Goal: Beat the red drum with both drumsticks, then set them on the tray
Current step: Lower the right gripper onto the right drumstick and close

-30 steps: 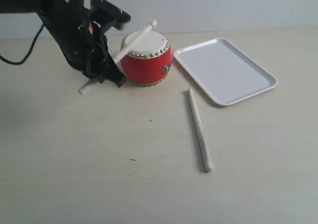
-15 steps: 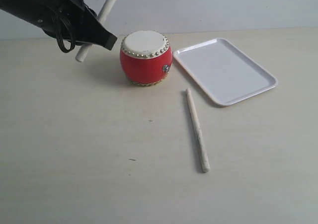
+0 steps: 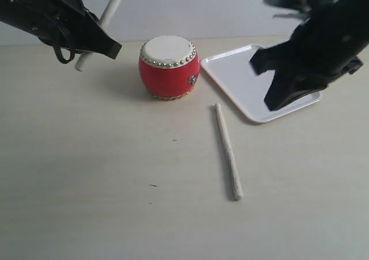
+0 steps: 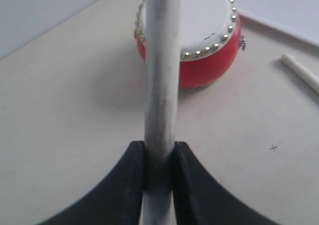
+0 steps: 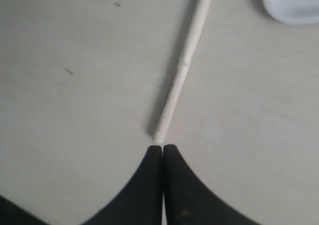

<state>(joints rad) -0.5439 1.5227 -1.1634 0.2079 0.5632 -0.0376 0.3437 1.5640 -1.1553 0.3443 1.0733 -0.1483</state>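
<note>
My right gripper is to reach the other drumstick and grab it by its butt end, so that the drumstick's long body stays free to beat the red drum.
The red drum stands upright at the back of the table, left of the white tray. Raised above the table to the drum's left, my left gripper is shut on one drumstick, which slants up and clear of the drum. In the left wrist view that drumstick runs between the closed fingers of the left gripper, with the drum beyond. The other drumstick lies on the table in front of the tray. My right gripper hangs over the tray's near edge, shut and empty, well above the table.
The pale tabletop has a few small dark specks. The right arm hides part of the tray. A light wall runs along the back.
A second ago the held drumstick slanted over the drum's top; the left arm has lifted it up and left, away from the drum. The right arm has come into view above the tray.
</note>
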